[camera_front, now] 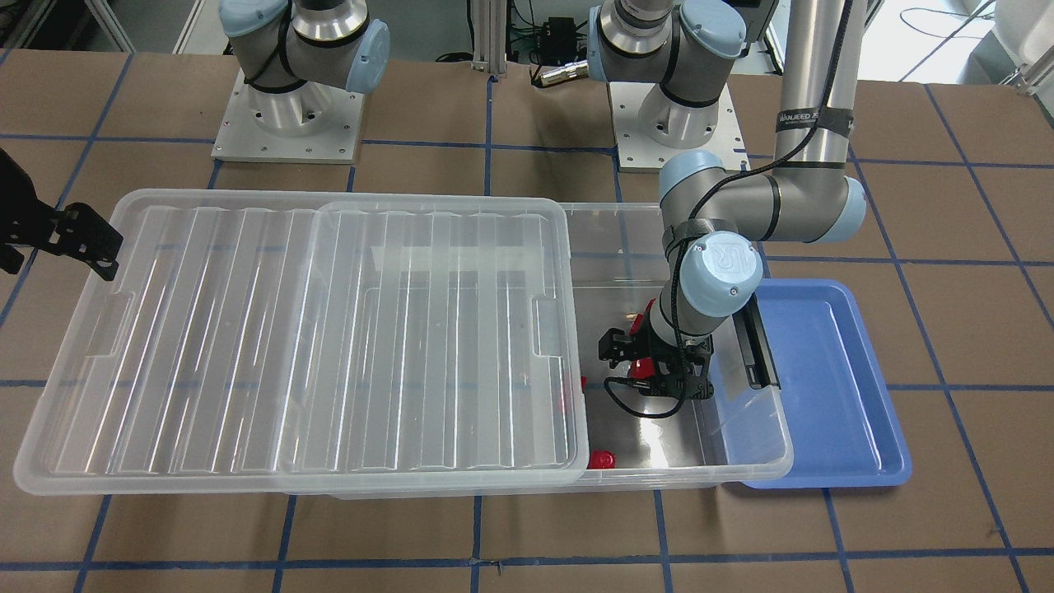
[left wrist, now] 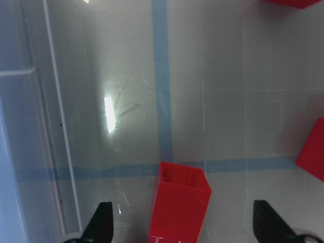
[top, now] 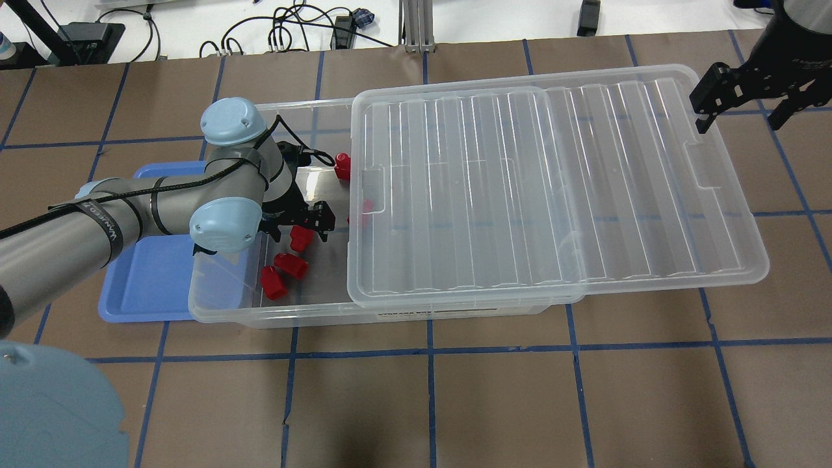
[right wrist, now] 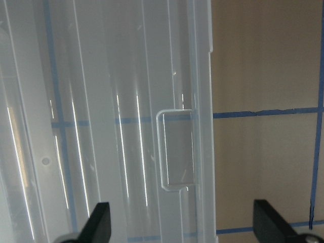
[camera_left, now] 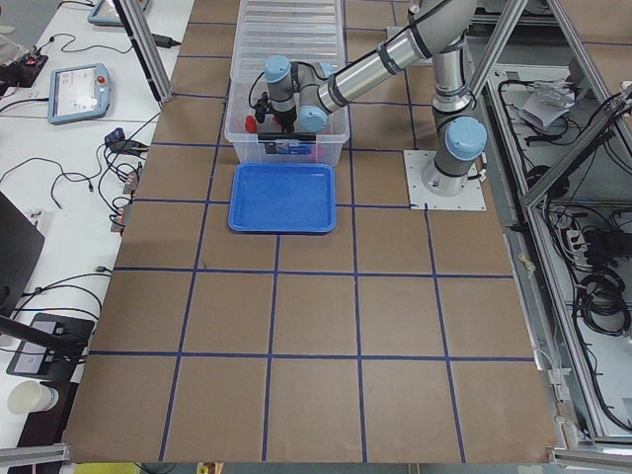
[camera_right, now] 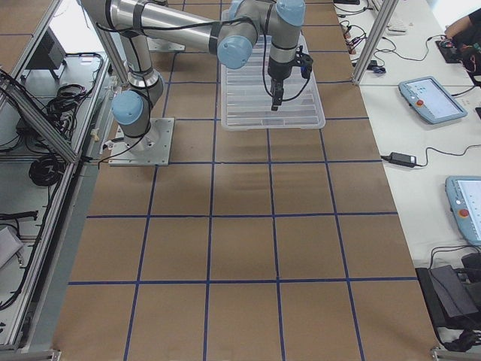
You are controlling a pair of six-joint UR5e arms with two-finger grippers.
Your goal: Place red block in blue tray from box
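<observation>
My left gripper next needs to grab the red block by its upright sides, so that it can put the block in the blue tray (camera_front: 835, 385).
My left gripper (left wrist: 185, 223) is open, low inside the uncovered end of the clear box (top: 312, 313). A red block (left wrist: 179, 205) stands on the box floor between its fingers, with gaps on both sides. From overhead the gripper (top: 296, 224) sits just above that block (top: 301, 238). Other red blocks lie nearby (top: 290, 264), (top: 273, 283), (top: 342, 166). The blue tray (top: 140, 279) lies beside the box under my left forearm and shows nothing in it. My right gripper (top: 747, 104) is open and empty, above the far end of the lid (top: 552, 182).
The ribbed lid (camera_front: 305, 346) is slid sideways, covering most of the box and overhanging its far end. A black latch (camera_front: 757, 346) sits on the box's end wall by the tray (camera_front: 832, 387). The right wrist view shows the lid's handle recess (right wrist: 177, 152).
</observation>
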